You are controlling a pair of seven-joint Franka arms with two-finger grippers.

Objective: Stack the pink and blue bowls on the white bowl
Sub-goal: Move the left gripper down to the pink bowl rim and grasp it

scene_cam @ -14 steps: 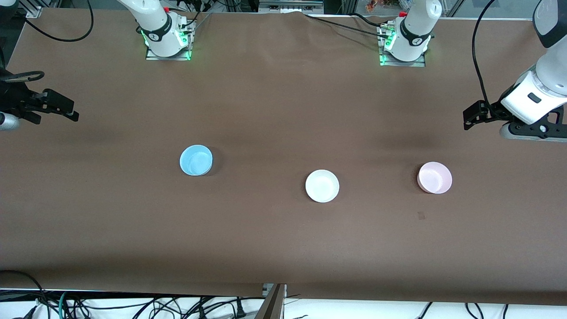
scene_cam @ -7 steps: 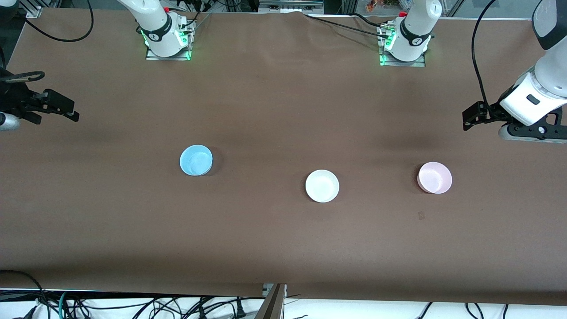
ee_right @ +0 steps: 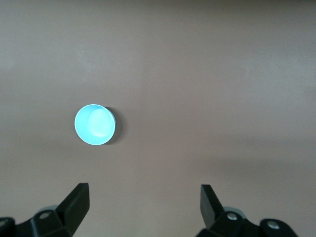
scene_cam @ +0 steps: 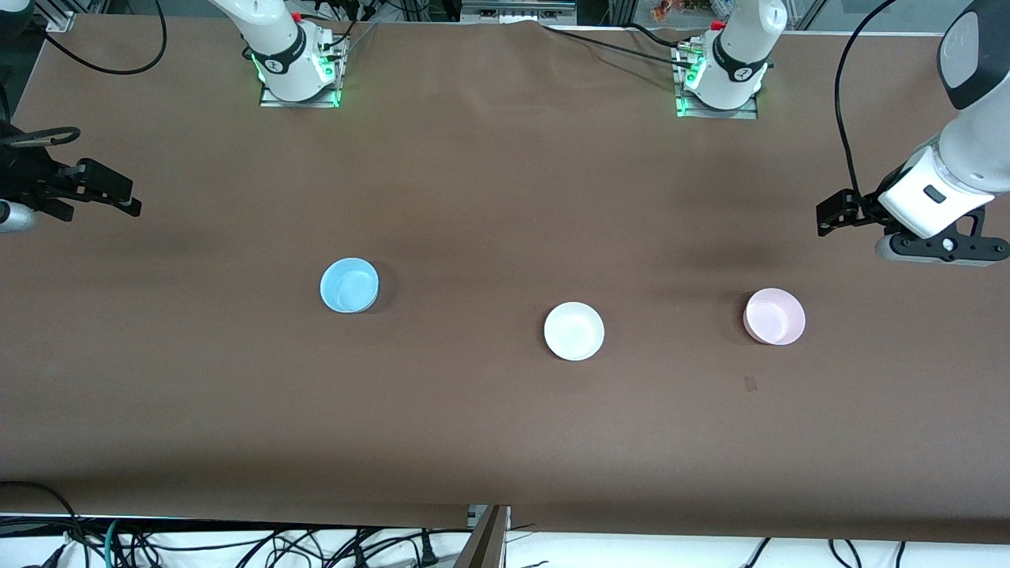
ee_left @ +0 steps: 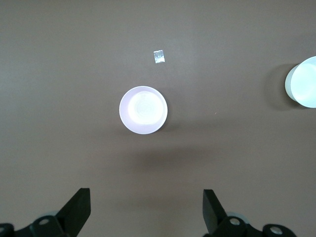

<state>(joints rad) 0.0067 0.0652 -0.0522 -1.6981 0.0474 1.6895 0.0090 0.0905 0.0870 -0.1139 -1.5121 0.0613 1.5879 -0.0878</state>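
I should stack the pink bowl on the white bowl point(scene_cam: 574, 330), so my left gripper should next grab the pink bowl by its rim point(scene_cam: 774, 289).
The pale pink bowl point(scene_cam: 775, 315) sits upright on the table toward the left arm's end; it also shows in the left wrist view point(ee_left: 143, 109). The white bowl point(scene_cam: 574, 330) sits mid-table and shows at the edge of the left wrist view point(ee_left: 303, 81). The sky blue bowl point(scene_cam: 349, 285) sits toward the right arm's end and shows in the right wrist view point(ee_right: 95, 124). My left gripper point(scene_cam: 828, 214) point(ee_left: 146, 207) is open and empty, up over bare table apart from the pink bowl. My right gripper point(scene_cam: 118, 197) point(ee_right: 144, 202) is open and empty over the table's end.
The brown table point(scene_cam: 489, 426) holds the three bowls in a spread-out row, well apart from each other. A small tape mark point(scene_cam: 750, 383) point(ee_left: 158, 56) lies nearer the front camera than the pink bowl. Cables hang along the table's front edge.
My left arm has come down a little, its gripper still open. The right arm and the three bowls have not moved.
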